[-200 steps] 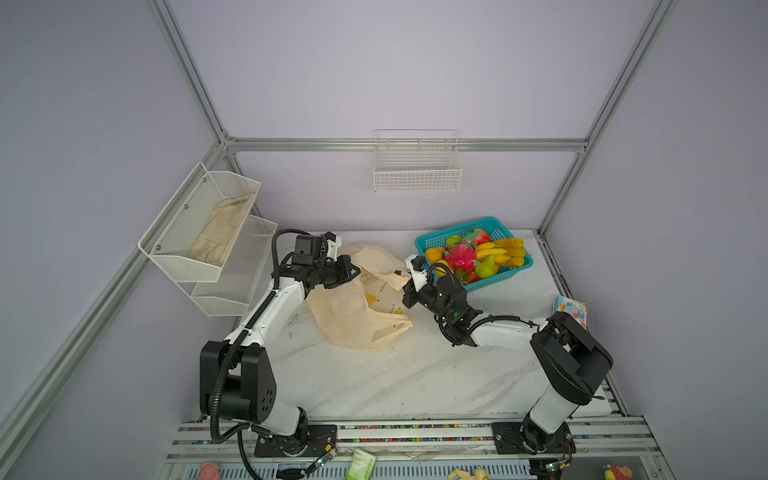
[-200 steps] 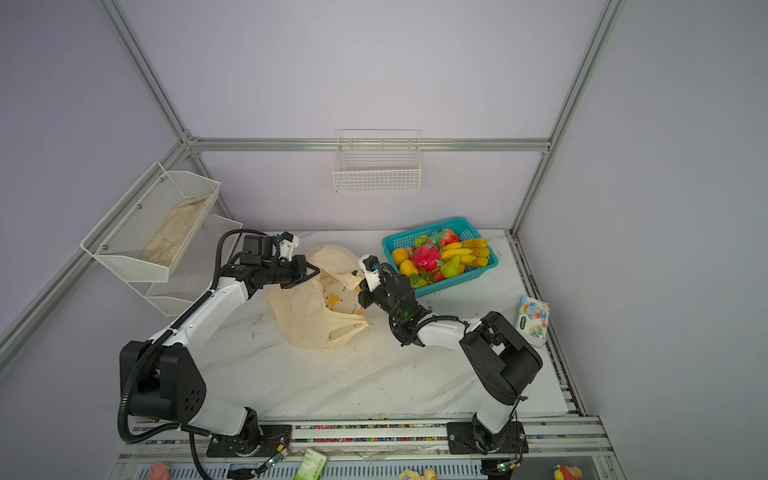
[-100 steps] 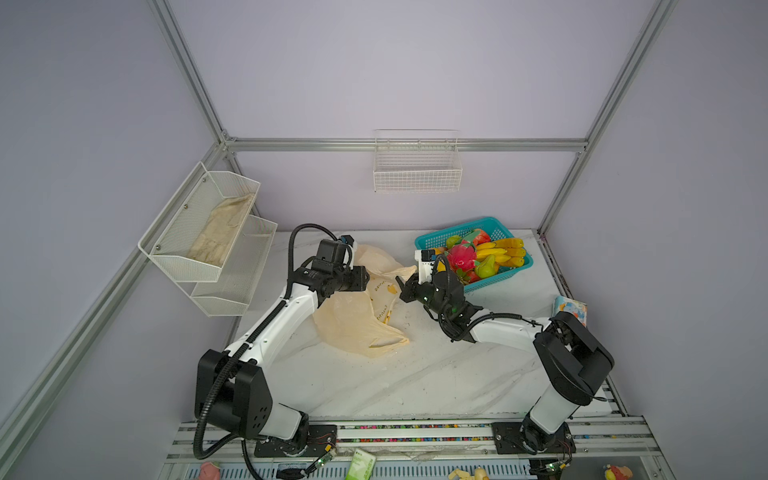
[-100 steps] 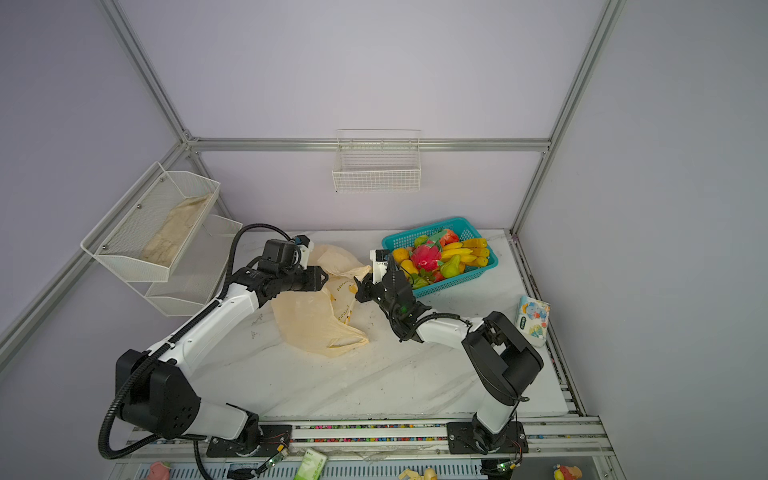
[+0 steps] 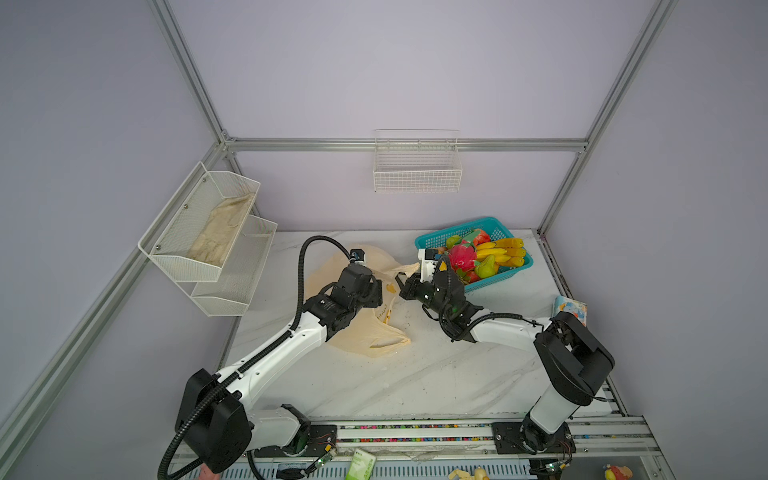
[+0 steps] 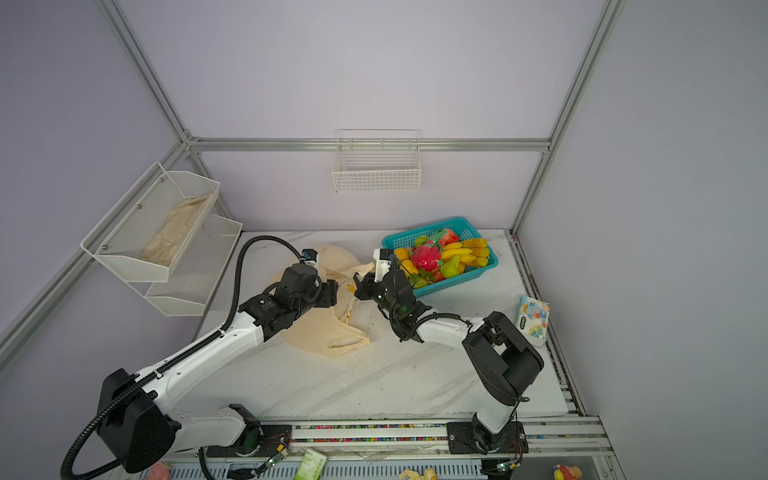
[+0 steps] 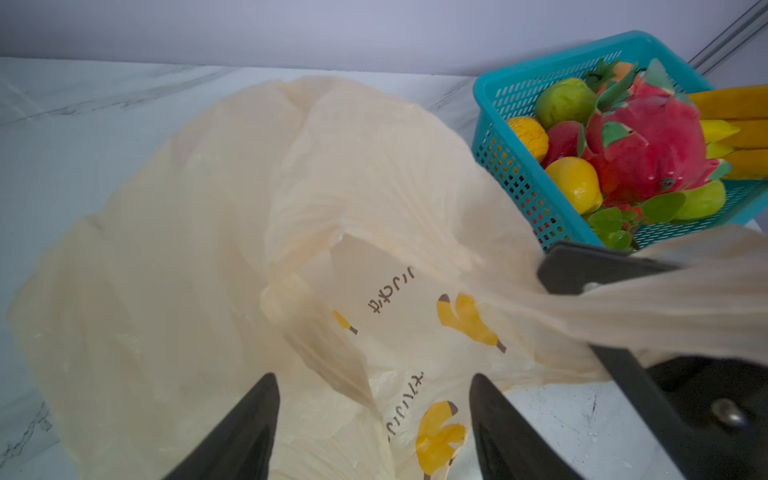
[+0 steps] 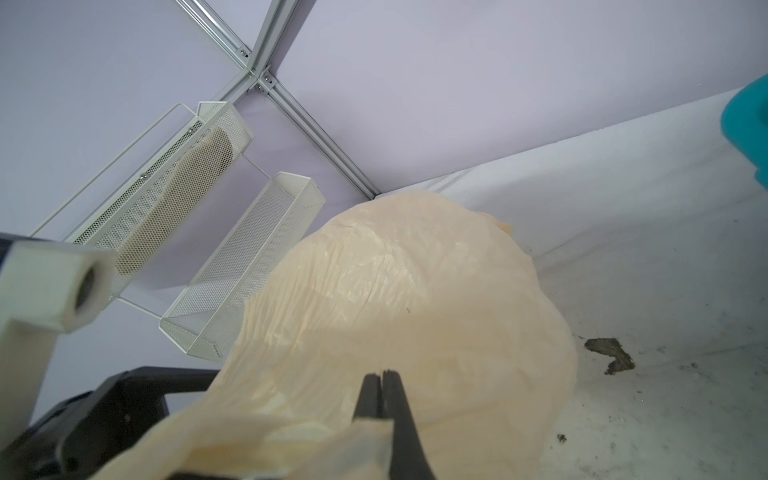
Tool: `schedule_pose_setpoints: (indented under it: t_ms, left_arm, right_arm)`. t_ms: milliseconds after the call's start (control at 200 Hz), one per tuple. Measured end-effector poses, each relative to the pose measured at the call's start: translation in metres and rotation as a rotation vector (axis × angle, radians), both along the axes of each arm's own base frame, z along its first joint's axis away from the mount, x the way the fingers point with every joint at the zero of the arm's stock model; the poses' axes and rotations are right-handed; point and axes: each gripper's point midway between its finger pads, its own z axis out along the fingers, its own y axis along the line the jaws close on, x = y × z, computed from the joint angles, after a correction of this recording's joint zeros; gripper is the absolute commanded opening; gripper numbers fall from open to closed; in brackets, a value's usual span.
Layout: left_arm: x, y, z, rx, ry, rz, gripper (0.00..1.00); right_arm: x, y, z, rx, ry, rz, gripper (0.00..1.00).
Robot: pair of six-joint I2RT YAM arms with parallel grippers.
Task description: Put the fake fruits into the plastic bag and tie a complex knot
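Observation:
Next, my left gripper grabs the plastic bag's loose rim film (image 7: 320,334) opposite the handle piece in my right gripper, to hold the bag's opening open for the fruits.
The cream plastic bag (image 5: 365,332) (image 6: 324,336), printed with yellow bananas, lies crumpled on the marble table. My left gripper (image 7: 372,386) hovers just over it, open, with only loose bag film beneath its fingers; in both top views it is over the bag's middle (image 5: 376,291) (image 6: 332,291). My right gripper (image 8: 380,376) is shut on a handle strip of the bag, pulled taut towards it (image 5: 403,286). The fake fruits (image 5: 478,257) (image 7: 644,145) are piled in the teal basket (image 5: 432,241). A knot is not in view.
A white mesh two-tier shelf (image 5: 208,232) hangs on the left wall, with a cream cloth in its upper tier. A wire basket (image 5: 417,166) hangs on the back wall. A colourful tissue pack (image 5: 570,307) lies at the table's right edge.
My left gripper has let go of the bag, opened, and moved right towards the right gripper. The bag has bunched narrower. The right gripper stays shut on the handle.

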Motion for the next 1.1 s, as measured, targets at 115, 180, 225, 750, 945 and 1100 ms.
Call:
schedule_pose_setpoints:
  t_ms: [115,180,225,750,945,1100]
  left_arm:
    - [-0.004,0.002,-0.014,-0.008,0.007,0.029,0.73]
    - [-0.004,0.003,-0.017,-0.019,0.003,0.038,0.73]
    - [-0.003,0.002,-0.018,-0.030,0.000,0.045,0.73]
    - [0.030,-0.010,-0.048,-0.009,-0.032,0.086,0.54]
    - [0.033,-0.002,-0.059,0.031,-0.028,0.136,0.21]
    - [0.030,0.002,-0.061,0.063,-0.015,0.130,0.00]
  right_arm:
    - [-0.001,0.000,0.004,0.015,0.000,0.000,0.00]
    - [-0.001,0.000,0.004,0.016,0.004,0.000,0.00]
    - [-0.001,0.000,0.004,0.018,0.004,0.001,0.00]
    - [0.001,0.002,0.013,0.031,-0.008,0.003,0.00]
    - [0.002,0.000,0.010,0.016,-0.003,-0.010,0.00]
    - [0.009,-0.005,0.005,-0.050,-0.014,-0.045,0.00]
